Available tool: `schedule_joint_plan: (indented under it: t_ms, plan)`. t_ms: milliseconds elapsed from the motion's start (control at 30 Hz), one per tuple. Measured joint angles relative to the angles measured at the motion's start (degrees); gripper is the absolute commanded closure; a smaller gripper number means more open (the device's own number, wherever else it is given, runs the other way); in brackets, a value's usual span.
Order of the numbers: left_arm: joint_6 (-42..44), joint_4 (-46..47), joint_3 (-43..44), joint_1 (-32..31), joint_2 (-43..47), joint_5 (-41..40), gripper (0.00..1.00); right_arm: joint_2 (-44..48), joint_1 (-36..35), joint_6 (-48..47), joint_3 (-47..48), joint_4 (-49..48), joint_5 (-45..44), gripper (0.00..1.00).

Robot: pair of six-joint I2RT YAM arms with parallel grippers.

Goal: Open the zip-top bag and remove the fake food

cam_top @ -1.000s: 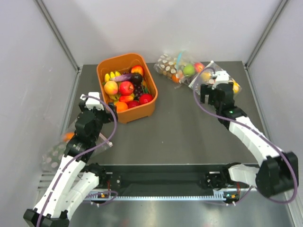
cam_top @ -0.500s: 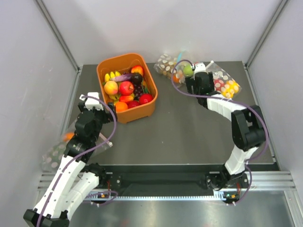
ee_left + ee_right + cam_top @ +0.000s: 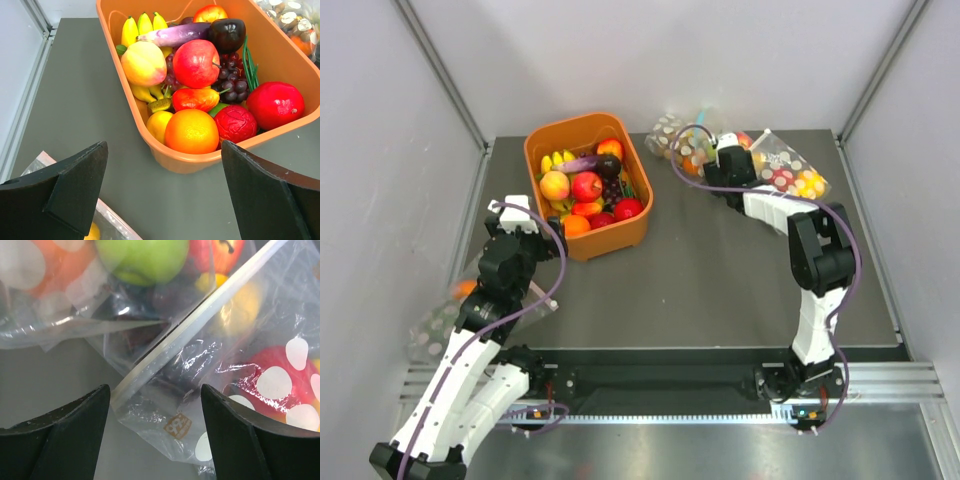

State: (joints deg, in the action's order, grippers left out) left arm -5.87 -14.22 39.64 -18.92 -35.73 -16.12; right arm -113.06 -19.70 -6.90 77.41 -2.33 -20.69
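The zip-top bag [image 3: 788, 172] has a near corner that leaves its zip free for opening. I need to grip the bag there with my right gripper.
The zip-top bag [image 3: 788, 172] lies at the back right of the table, clear with white dots. Red and yellow fake food [image 3: 798, 182] shows through it. In the right wrist view its zip strip [image 3: 200, 315] runs diagonally and a red fruit [image 3: 270, 385] sits behind the dots. My right gripper [image 3: 728, 158] is open just above the bag's near-left corner, which lies between the jaws [image 3: 154, 407]; I cannot tell whether they touch it. My left gripper [image 3: 520, 225] is open and empty [image 3: 165, 200] in front of the orange bin.
A second dotted bag [image 3: 685, 140] with a green apple [image 3: 142, 257] and grapes lies against the task bag's left side. The orange bin [image 3: 620, 235] holds several toy fruits. A third bag [image 3: 440, 320] lies at the left table edge; its corner shows under my left gripper [image 3: 60, 200].
My right arm has swung left and folded, moving its gripper from over the bag's middle to its near-left corner. The left arm has not moved.
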Motion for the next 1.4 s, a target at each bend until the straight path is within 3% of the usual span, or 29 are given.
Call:
schedule_joint_plan:
  t_ms: [167, 300, 400, 433, 500, 567, 633, 900, 1133, 1400]
  plan:
    - [0.00, 0.00, 0.00, 0.00, 0.02, 0.00, 0.01, 0.07, -0.11, 0.00, -0.20, 2.67, 0.28, 0.08]
    - [0.00, 0.00, 0.00, 0.00, 0.24, 0.20, 0.01, 1.07, -0.33, 0.00, -3.13, 3.39, 0.39, 0.08]
    - [0.00, 0.00, 0.00, 0.00, 0.37, 0.22, 0.01, 1.11, -0.42, -0.20, -3.41, 4.20, 0.39, 0.21]
    - [0.00, 0.00, 0.00, 0.00, 0.37, 0.22, 0.01, 1.11, -0.42, -0.28, -3.41, 4.22, 0.33, 0.33]
    - [0.00, 0.00, 0.00, 0.00, 0.39, 0.22, 0.01, 1.11, -0.42, -0.61, -3.41, 4.26, -0.31, 0.46]
    - [0.02, -0.02, 0.00, 0.00, 0.63, 0.20, 0.01, 1.11, -0.42, -1.33, -3.39, 4.20, -1.55, 0.81]
    - [0.02, 0.02, 0.00, 0.00, 1.03, 0.20, 0.01, 1.11, -0.39, -1.49, -3.39, 4.15, -3.02, 0.98]
    - [0.02, 0.00, 0.00, 0.00, 1.25, 0.42, 0.01, 6.82, -0.44, -1.25, -7.15, 4.87, -6.47, 0.97]
    - [-0.04, 0.00, 0.00, 0.00, 1.25, 1.68, 0.01, 28.04, -0.42, 0.52, -16.92, 9.99, -8.76, 1.00]
    - [-0.72, 0.00, 0.00, 0.00, 0.94, 4.83, 0.01, 47.98, -5.84, 2.21, -21.90, 16.50, -1.29, 1.00]
